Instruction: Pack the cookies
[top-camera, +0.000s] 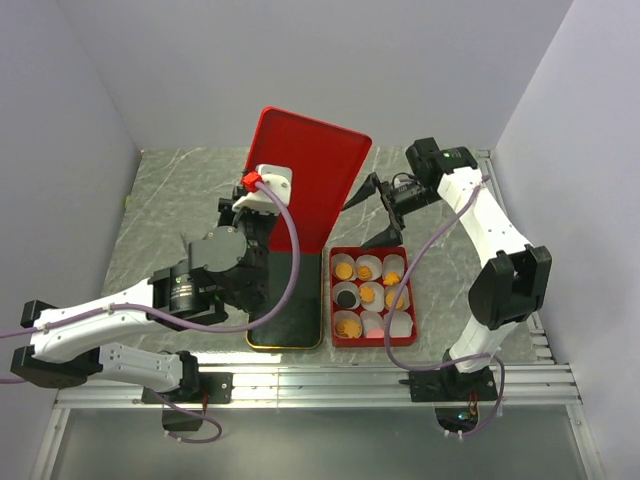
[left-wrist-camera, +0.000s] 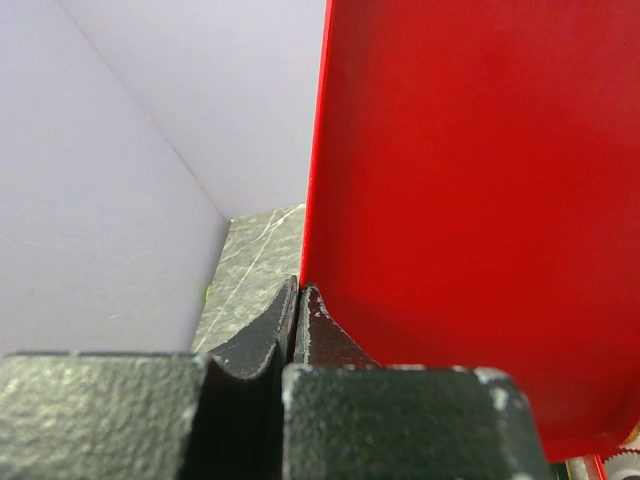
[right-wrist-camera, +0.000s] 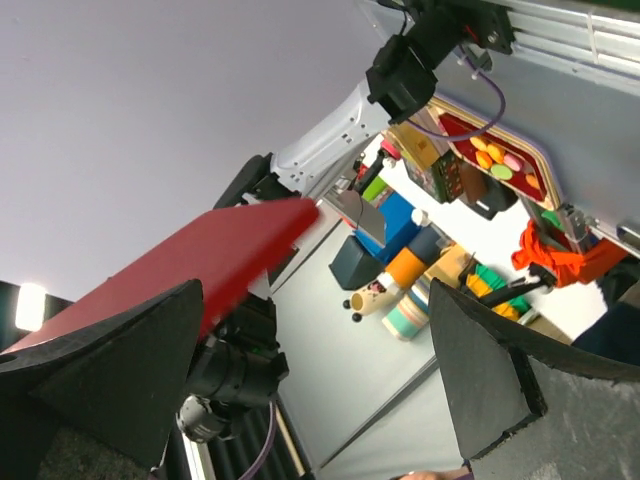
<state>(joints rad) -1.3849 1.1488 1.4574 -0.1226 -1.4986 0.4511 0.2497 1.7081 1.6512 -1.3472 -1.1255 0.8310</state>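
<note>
The red lid needs to go over and cover the box, so my right gripper should next grab the lid's edge opposite my left gripper.
The cookies (top-camera: 369, 294), mostly orange with one black, sit in white paper cups inside a red box (top-camera: 334, 300) right of centre. My left gripper (top-camera: 256, 203) is shut on the left edge of a red lid (top-camera: 310, 165) and holds it raised and tilted. In the left wrist view the fingertips (left-wrist-camera: 309, 300) pinch that lid's edge (left-wrist-camera: 470, 200). My right gripper (top-camera: 372, 215) is open and empty just right of the lid and above the box's far edge. In the right wrist view the lid (right-wrist-camera: 200, 260) lies beside the left finger (right-wrist-camera: 100, 370).
A dark tray with a gold rim (top-camera: 286, 330) lies on the table below the lid, left of the red box. Grey walls close in the marbled table (top-camera: 170, 200) on three sides. An aluminium rail (top-camera: 320, 385) runs along the near edge.
</note>
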